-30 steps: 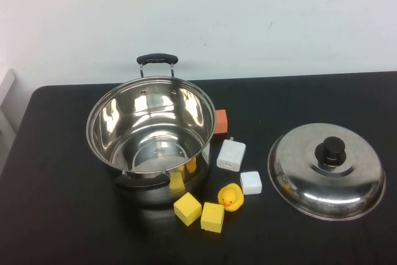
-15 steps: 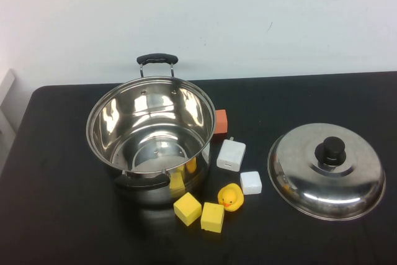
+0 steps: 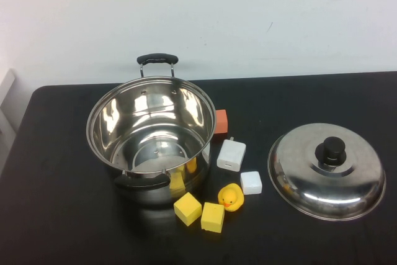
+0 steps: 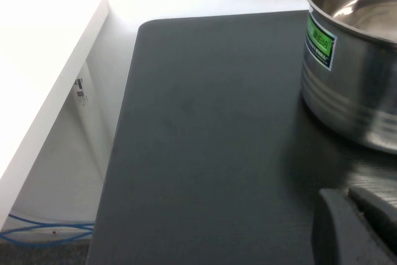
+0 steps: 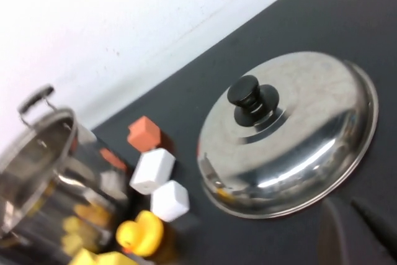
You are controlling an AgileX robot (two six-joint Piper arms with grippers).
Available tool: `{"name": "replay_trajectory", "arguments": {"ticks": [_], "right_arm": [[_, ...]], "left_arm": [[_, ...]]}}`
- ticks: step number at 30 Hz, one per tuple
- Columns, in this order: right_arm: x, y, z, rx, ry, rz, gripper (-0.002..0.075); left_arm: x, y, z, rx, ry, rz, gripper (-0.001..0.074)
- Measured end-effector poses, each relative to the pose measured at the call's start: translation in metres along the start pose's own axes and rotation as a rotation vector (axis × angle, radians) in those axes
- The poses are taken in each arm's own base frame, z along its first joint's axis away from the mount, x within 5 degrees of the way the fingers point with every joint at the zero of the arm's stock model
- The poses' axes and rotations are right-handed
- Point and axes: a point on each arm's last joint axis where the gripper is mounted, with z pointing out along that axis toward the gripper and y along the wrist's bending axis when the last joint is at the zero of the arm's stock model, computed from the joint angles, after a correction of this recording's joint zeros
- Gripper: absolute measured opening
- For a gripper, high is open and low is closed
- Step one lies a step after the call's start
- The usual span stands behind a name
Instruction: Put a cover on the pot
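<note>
I will cover the open pot (image 3: 151, 131) with the lid, so I will use my right gripper to grab the lid by its black knob (image 3: 330, 151).
The pot (image 3: 151, 131), a large shiny steel pot with two black loop handles, stands open at the table's left-middle. It also shows in the left wrist view (image 4: 353, 60) and the right wrist view (image 5: 37, 172). The domed steel lid (image 3: 327, 170) with a black knob (image 3: 330, 151) lies on the table to the pot's right, apart from it; it also shows in the right wrist view (image 5: 288, 134). My left gripper (image 4: 344, 195) is shut and empty, out of the high view, short of the table's front part. My right gripper (image 5: 347, 203) is shut and empty, still well short of the lid. Neither arm shows in the high view.
Between pot and lid lie an orange block (image 3: 220, 122), a white charger (image 3: 231, 154), a white cube (image 3: 250, 182), a yellow rubber duck (image 3: 230, 197) and two yellow blocks (image 3: 199, 211). The table's left edge (image 4: 124, 128) drops off beside the left gripper.
</note>
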Motion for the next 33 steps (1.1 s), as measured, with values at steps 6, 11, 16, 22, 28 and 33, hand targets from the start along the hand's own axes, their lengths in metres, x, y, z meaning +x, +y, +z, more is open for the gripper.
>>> {"name": "replay_trajectory", "arguments": {"ticks": [6, 11, 16, 22, 28, 33], "right_arm": [[0.001, 0.005, 0.0, -0.056, 0.003, -0.189, -0.0002], [-0.022, 0.035, -0.015, -0.189, -0.081, -0.503, -0.0002], [-0.052, 0.064, -0.019, -0.231, -0.058, -0.815, -0.0002], [-0.082, 0.076, 0.006, -0.185, 0.033, -0.905, -0.0001], [-0.108, 0.07, 0.04, 0.02, -0.032, -0.735, 0.0101], [-0.118, 0.078, 0.075, -0.022, -0.239, -0.648, 0.0353]], "left_arm": [[0.0, 0.0, 0.0, 0.0, 0.0, 0.0, -0.0002], [0.0, 0.0, 0.0, 0.0, 0.0, 0.0, -0.0002], [0.0, 0.0, 0.0, 0.0, 0.0, 0.0, -0.0002], [0.0, 0.0, 0.0, 0.0, 0.0, 0.0, -0.0002], [0.0, 0.0, 0.0, 0.0, 0.0, 0.0, -0.0002], [0.0, 0.0, 0.0, 0.0, 0.0, 0.0, -0.0002]]}}
